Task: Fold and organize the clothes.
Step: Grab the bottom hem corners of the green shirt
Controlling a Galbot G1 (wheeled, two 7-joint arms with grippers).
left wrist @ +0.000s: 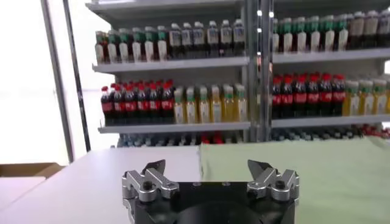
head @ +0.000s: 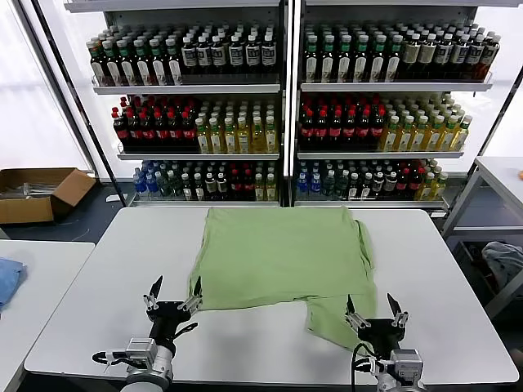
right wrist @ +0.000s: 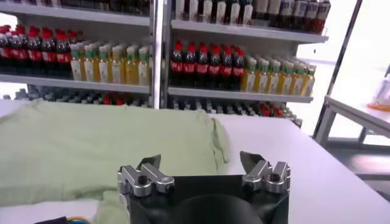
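Note:
My right gripper should next grab the green shirt by its flap corner to fold the shirt's front over its body.
A light green shirt (head: 282, 257) lies spread on the white table (head: 98, 302), plain side up, with its right edge folded in and a flap hanging toward the front right. No collar, buttons or print show. My left gripper (head: 174, 291) is open and empty at the shirt's front left corner. My right gripper (head: 376, 310) is open and empty just right of the front flap. The shirt also shows in the left wrist view (left wrist: 304, 176) beyond my left gripper (left wrist: 207, 165), and in the right wrist view (right wrist: 91, 146) beyond my right gripper (right wrist: 201, 159).
Shelves of drink bottles (head: 286, 106) stand behind the table. A second table (head: 33, 269) with a blue cloth (head: 6, 278) is at the left, a cardboard box (head: 37, 192) on the floor behind it. Another table (head: 502, 175) stands at the right.

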